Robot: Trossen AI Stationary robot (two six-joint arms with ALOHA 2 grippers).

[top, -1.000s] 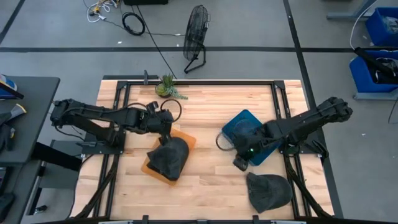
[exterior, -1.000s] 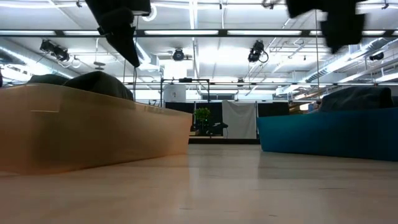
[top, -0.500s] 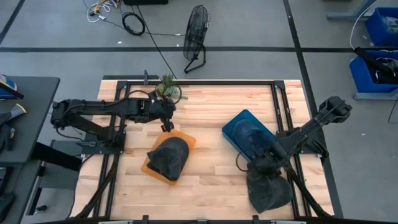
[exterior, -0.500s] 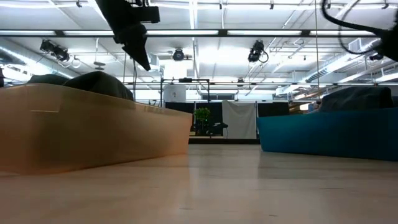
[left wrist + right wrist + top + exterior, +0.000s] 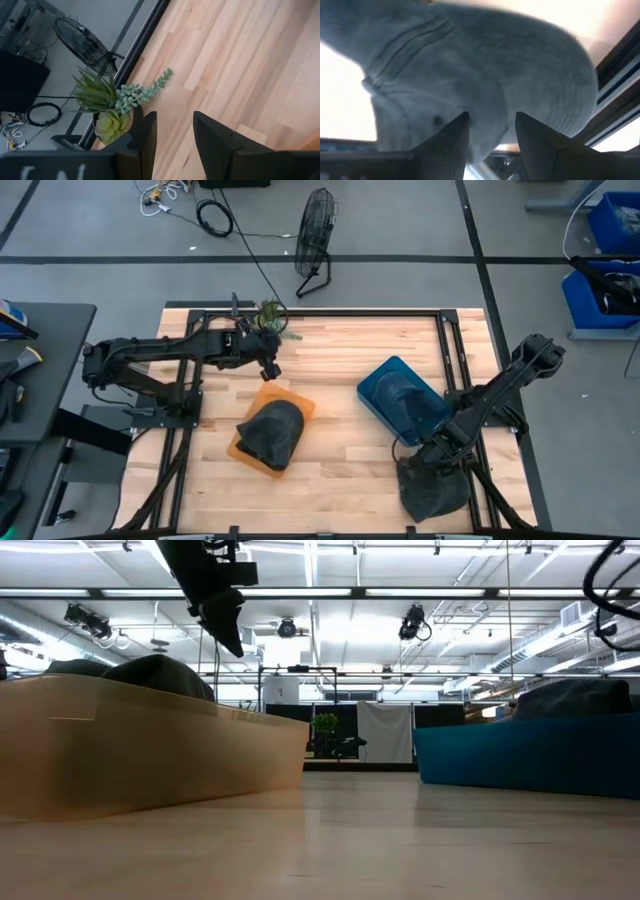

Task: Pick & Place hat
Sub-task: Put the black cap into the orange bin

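Observation:
I need to grab the loose dark grey hat next with my right gripper, by the top cloth [image 5: 428, 482] [image 5: 490, 112] beside the hat's rim, to pick it up and place it.
Three dark grey hats show in the high view. One lies in the orange tray [image 5: 268, 432], one in the blue tray [image 5: 403, 402], and a loose one [image 5: 436, 492] rests crown up on the table near its near right corner. My right gripper [image 5: 425, 465] is open, low over the far edge of the loose hat; that hat [image 5: 485, 75] fills the right wrist view, with my right gripper [image 5: 491, 131] close in front of it. My left gripper [image 5: 270, 368] is open in the air past the orange tray's far end, and also shows as my left gripper [image 5: 173, 136] and my left gripper [image 5: 215, 610]. My right gripper stands open, pointing down at the loose hat's far side [image 5: 485, 107]. The fingers [image 5: 447, 142] are very near the cloth, but I cannot tell whether they touch it. The hat lies flat on the table.
A small potted plant [image 5: 268, 318] stands at the table's far edge, close behind my left gripper; the plant [image 5: 112, 107] also shows in the left wrist view. In the low view the orange tray [image 5: 150, 755] and blue tray [image 5: 530, 755] flank bare wood. A black frame rail [image 5: 300, 308] borders the table.
My left gripper has moved off from above the hat in the orange tray and drawn back toward the far edge, near the plant; that hat stays in the tray. My right gripper has swung from the blue tray toward the near edge and come down over the loose hat.

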